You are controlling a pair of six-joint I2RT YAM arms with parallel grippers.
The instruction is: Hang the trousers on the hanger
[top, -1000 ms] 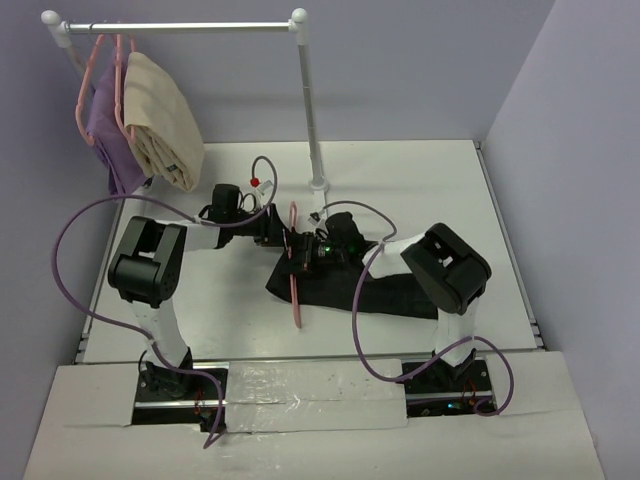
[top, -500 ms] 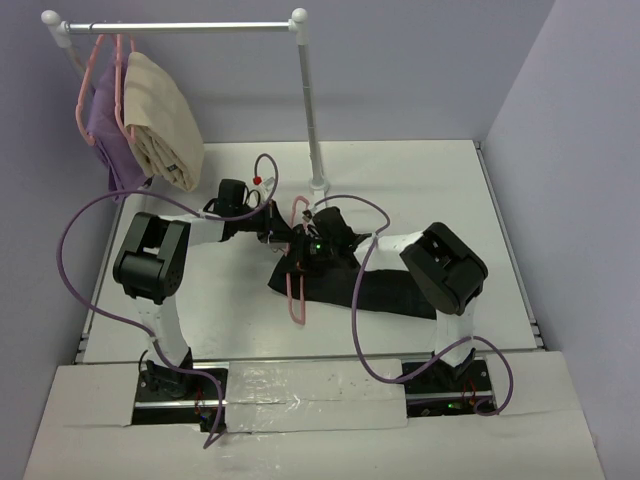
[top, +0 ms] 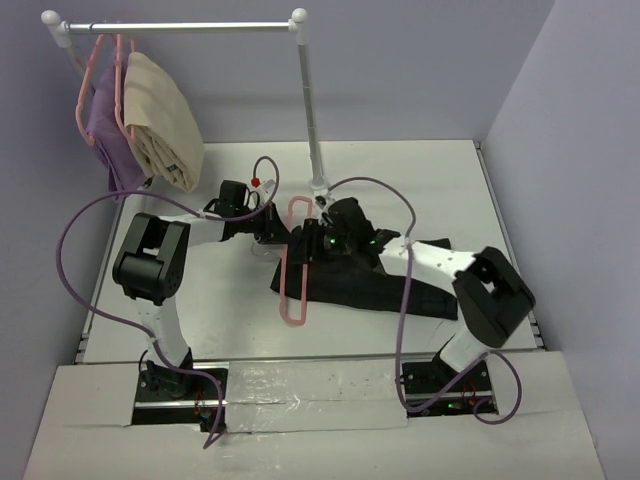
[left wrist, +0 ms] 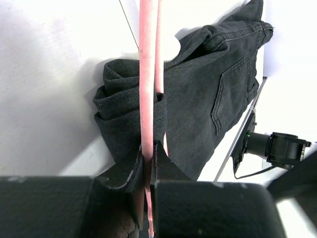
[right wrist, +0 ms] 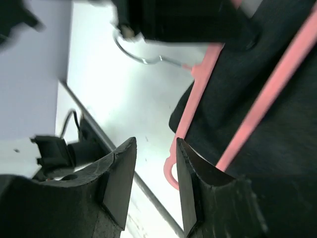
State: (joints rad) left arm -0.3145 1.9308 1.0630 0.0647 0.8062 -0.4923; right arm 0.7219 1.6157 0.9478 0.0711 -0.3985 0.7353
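Observation:
Next, my right gripper grabs the trousers (top: 362, 286) by the rack-side corner between the hanger's bars, to fold the trousers over the hanger.
The black trousers (top: 362, 286) lie crumpled on the white table, and in the left wrist view the trousers (left wrist: 213, 94) show a back pocket. The pink hanger (top: 284, 286) lies over their left end with its hook pointing left. My left gripper (top: 277, 229) is shut on one bar of the hanger (left wrist: 147, 74), which runs straight out between the left gripper's (left wrist: 148, 154) jaws. My right gripper (top: 318, 243) hovers over the trousers just right of the hanger. In the right wrist view the right gripper (right wrist: 156, 154) stands open with nothing between its fingers, the hanger (right wrist: 198, 94) and trousers (right wrist: 277, 148) beyond.
A white clothes rack (top: 309, 110) stands at the back, its foot (top: 319, 185) just behind the grippers. A beige garment (top: 160, 120) and a purple garment (top: 108, 135) hang from its left end. Purple cables (top: 75, 250) loop around both arms.
My left gripper has closed on the hanger bar. My right gripper has opened, and its arm has moved to the right. The hanger has turned from edge-on to flatter over the trousers.

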